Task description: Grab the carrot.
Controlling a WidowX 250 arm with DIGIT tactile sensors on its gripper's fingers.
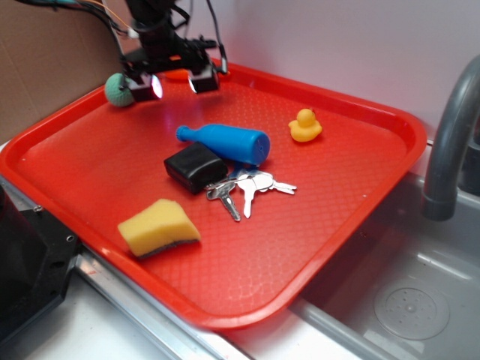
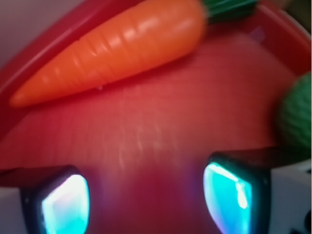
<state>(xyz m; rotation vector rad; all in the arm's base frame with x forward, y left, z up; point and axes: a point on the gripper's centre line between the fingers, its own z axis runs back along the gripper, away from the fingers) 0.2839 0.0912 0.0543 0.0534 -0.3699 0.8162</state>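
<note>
My gripper needs to move down about 3 cm first, then close on the carrot. My fingers stop short of the orange carrot (image 2: 112,51) and would miss if closed now.
The carrot (image 2: 122,46) is orange and tapered with a dark green stub top (image 2: 229,7). It lies along the far rim of the red tray (image 2: 161,126), pointed end to the left in the wrist view. In the exterior view only a sliver of the carrot (image 1: 178,74) shows behind the gripper (image 1: 177,85), at the tray's back left. The gripper is open, its two lit fingertips (image 2: 66,204) wide apart with only bare tray between them. The carrot lies just beyond the fingertips, not between them.
A green knitted ball (image 1: 118,89) sits just left of the gripper, at the right edge in the wrist view (image 2: 297,117). Mid-tray lie a blue bottle (image 1: 225,142), a black key fob with keys (image 1: 196,167), a yellow sponge (image 1: 157,227) and a yellow duck (image 1: 304,125). A sink and faucet (image 1: 450,135) stand to the right.
</note>
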